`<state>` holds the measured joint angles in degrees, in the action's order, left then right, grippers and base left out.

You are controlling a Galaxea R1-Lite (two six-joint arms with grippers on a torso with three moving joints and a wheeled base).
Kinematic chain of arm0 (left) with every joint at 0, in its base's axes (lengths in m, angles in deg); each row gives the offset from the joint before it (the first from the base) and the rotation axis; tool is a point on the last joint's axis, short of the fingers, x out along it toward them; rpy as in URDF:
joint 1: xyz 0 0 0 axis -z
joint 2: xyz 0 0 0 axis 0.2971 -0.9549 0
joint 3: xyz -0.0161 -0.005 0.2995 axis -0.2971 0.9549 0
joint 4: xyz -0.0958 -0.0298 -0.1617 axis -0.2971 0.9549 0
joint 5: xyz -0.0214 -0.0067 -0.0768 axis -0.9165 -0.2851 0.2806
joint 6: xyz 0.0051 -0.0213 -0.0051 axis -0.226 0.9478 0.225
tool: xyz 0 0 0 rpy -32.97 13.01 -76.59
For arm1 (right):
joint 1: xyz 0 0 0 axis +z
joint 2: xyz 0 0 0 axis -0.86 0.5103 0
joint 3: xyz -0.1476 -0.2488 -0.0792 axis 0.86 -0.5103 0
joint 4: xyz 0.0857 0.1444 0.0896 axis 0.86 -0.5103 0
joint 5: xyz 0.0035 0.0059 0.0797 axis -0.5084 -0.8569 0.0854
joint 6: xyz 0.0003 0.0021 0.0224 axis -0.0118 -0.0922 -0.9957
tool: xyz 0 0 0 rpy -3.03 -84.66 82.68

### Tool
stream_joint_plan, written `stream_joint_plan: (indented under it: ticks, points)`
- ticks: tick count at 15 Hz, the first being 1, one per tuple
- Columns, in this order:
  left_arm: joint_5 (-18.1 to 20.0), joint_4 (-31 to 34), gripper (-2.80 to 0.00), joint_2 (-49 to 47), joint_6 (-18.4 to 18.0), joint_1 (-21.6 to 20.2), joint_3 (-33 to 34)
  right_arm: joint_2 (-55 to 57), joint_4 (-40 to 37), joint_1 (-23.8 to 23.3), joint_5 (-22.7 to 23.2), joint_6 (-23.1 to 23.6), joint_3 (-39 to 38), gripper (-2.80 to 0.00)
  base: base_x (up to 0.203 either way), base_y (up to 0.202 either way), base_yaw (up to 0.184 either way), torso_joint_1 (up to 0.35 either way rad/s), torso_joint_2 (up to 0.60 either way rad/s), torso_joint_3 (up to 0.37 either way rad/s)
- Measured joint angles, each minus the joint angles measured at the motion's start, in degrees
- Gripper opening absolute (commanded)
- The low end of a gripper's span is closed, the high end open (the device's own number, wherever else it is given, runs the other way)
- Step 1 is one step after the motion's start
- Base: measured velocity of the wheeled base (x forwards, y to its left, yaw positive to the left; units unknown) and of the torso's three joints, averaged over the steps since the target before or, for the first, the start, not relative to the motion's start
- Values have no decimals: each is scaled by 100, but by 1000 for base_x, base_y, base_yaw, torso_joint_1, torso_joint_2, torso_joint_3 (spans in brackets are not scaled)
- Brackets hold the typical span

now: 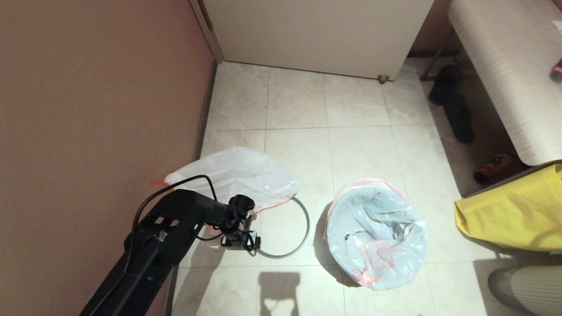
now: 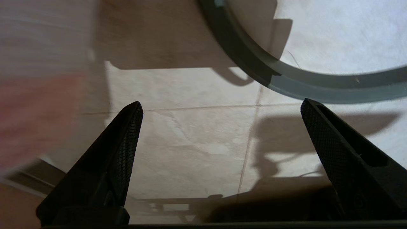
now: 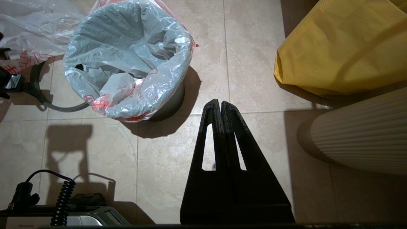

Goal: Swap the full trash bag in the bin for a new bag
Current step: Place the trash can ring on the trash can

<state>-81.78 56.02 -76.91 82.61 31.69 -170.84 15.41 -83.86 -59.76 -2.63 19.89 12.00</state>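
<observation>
The whole rim ring is far wider than my open fingers, so I will grab the rim ring (image 2: 286,76) by its narrow part with my left gripper next.
The black bin (image 3: 173,100) stands on the tiled floor, lined with the new bag (image 1: 377,232) (image 3: 127,54), whose red-orange print shows and whose film is folded over the rim. The grey rim ring (image 1: 303,228) (image 2: 286,76) lies flat on the floor left of the bin. Behind the ring, a bulgy translucent white bag with a red-orange hem, the full trash bag (image 1: 237,175), rests by the wall. My left gripper (image 1: 240,241) (image 2: 221,105) hangs open and empty just above the floor at the ring's near-left edge. My right gripper (image 3: 220,102) is shut and empty, above the floor near the bin.
A brown wall (image 1: 88,109) runs close along the left. A yellow fabric bag (image 1: 513,210) and a ribbed pale object (image 1: 527,285) stand right of the bin. Shoes (image 1: 456,114) lie under a bench (image 1: 505,66) at the back right; a white door (image 1: 316,30) closes the far side.
</observation>
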Motion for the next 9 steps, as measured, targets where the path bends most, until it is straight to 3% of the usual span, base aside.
stream_joint_plan:
  ticks: [4, 5, 6, 9]
  points:
    - [-28, -97, 0, -161, -24, -22, 34, 0, -2, -2, -1, 0, 0, -280, 0, 0, 0, 0, 0, 0]
    - [-25, -265, -36, -174, -25, -5, 36, 0, 0, 0, 0, 2, 0, -280, 0, 0, 0, 0, 0, 0]
    - [-22, -503, -280, -185, -46, 14, 34, 0, -2, 0, -1, 1, 0, -280, 0, 0, 0, 0, 0, 0]
    - [84, -1428, -280, -247, -537, -38, 14, 0, -2, -2, -1, 0, 0, -280, 0, 0, 0, 0, 0, 0]
